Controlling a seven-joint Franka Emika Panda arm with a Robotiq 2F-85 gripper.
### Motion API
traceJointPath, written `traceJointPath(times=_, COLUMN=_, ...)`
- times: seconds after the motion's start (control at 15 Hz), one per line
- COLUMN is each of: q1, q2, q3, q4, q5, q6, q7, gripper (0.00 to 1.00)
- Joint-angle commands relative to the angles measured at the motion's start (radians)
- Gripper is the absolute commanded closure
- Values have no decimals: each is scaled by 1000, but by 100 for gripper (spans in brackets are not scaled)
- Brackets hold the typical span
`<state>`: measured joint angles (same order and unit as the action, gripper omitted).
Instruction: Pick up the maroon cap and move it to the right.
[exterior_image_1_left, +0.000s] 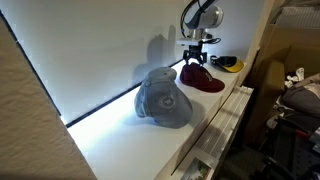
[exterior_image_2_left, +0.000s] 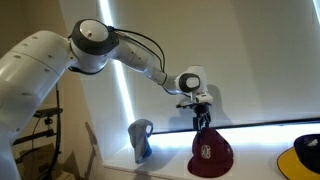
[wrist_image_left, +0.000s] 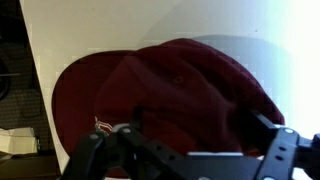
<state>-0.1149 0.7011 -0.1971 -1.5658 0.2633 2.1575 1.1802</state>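
Note:
The robot's fingers have fabric of the maroon cap's top (exterior_image_1_left: 194, 70) (wrist_image_left: 196, 114) between them, so closing now would hold the cap's top. The gripper should close on the cap's top.
The maroon cap (exterior_image_1_left: 203, 79) lies on the white shelf, its brim towards the front edge. It shows in both exterior views (exterior_image_2_left: 212, 152) and fills the wrist view (wrist_image_left: 170, 90). My gripper (exterior_image_1_left: 196, 60) is right above the cap's crown, pointing down (exterior_image_2_left: 202, 122). In the wrist view its two fingers (wrist_image_left: 198, 130) stand wide apart on either side of the crown, with the dark red fabric between them. The gripper is open and the cap rests on the shelf.
A larger blue-grey cap (exterior_image_1_left: 163, 98) sits further along the shelf (exterior_image_2_left: 141, 139). A yellow-and-black item (exterior_image_1_left: 227, 63) lies on the cap's other side (exterior_image_2_left: 304, 152). The white wall is close behind. The shelf's front edge (exterior_image_1_left: 215, 120) drops off beside the caps.

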Motion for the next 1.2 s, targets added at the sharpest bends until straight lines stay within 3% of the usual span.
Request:
traceJointPath(times=0.0, q1=-8, q2=-1, q3=11, q4=8, q5=-2, q6=-4, q7=3, gripper=25)
traceJointPath(times=0.07, q1=-7, q2=0, q3=12, q4=10, q5=-1, q6=2, q7=5, gripper=26)
traceJointPath(times=0.2, q1=-5, q2=0, q3=12, q4=12, q5=-1, q6=5, q7=11, gripper=39)
traceJointPath(times=0.73, q1=3, q2=-9, q3=-1, q4=10, q5=-17, q6=28, q7=16, gripper=96)
traceJointPath(times=0.93, q1=13, q2=-46, q3=-8, q4=-15, q5=-30, q6=104, q7=11, gripper=100)
traceJointPath(times=1.13, q1=14, q2=-134, q3=-12, q4=-84, q5=-34, q6=284, q7=-15, gripper=99)
